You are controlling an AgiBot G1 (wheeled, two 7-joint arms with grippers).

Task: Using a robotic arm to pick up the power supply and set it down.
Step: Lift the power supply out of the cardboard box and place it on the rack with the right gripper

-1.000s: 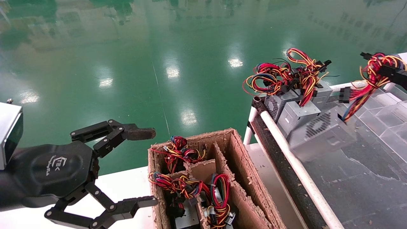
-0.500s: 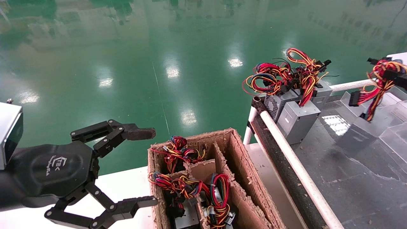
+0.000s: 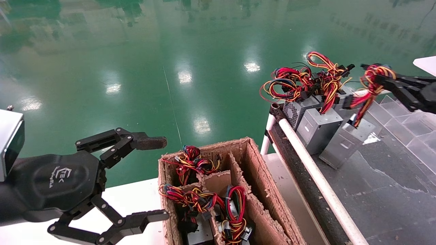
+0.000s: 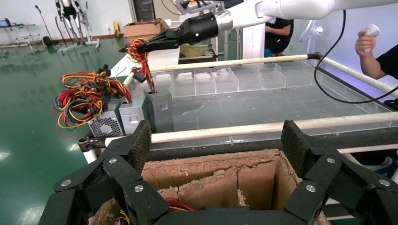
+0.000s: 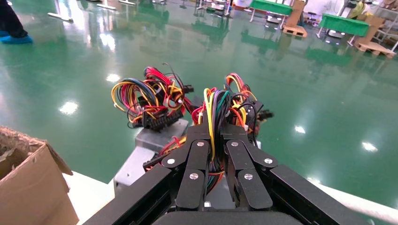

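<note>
The power supply's top leans away from the neighbouring grey box [image 3: 316, 133], so my right gripper should straighten the power supply by moving about 7 cm across, toward that box, and about 2 cm up, before releasing it.
My right gripper [image 3: 374, 77] is shut on the red, yellow and orange wire bundle [image 3: 372, 73] of the power supply [image 3: 344, 143]. That silver-grey box hangs tilted from its wires, its lower end at the dark belt [image 3: 391, 190], right beside the row of like boxes [image 3: 316, 126]. In the right wrist view the wires [image 5: 212, 101] run between the shut fingers of the right gripper [image 5: 215, 129]. The left wrist view shows the right gripper [image 4: 150, 46] above the power supply [image 4: 159, 110]. My left gripper [image 3: 162, 178] hangs open and holds nothing, left of the cardboard box [image 3: 252, 163]; the left gripper [image 4: 217, 140] frames that box.
The divided cardboard box holds several wired supplies [image 3: 204, 200]. A white rail tube [image 3: 306, 160] edges the belt. Clear plastic bins [image 3: 408, 115] line its far side. A person [image 4: 380, 56] stands beyond the belt. Green floor lies behind.
The right gripper has swung the hanging power supply to the left, up against the row of grey boxes, and the box now hangs lower. The left arm has not moved.
</note>
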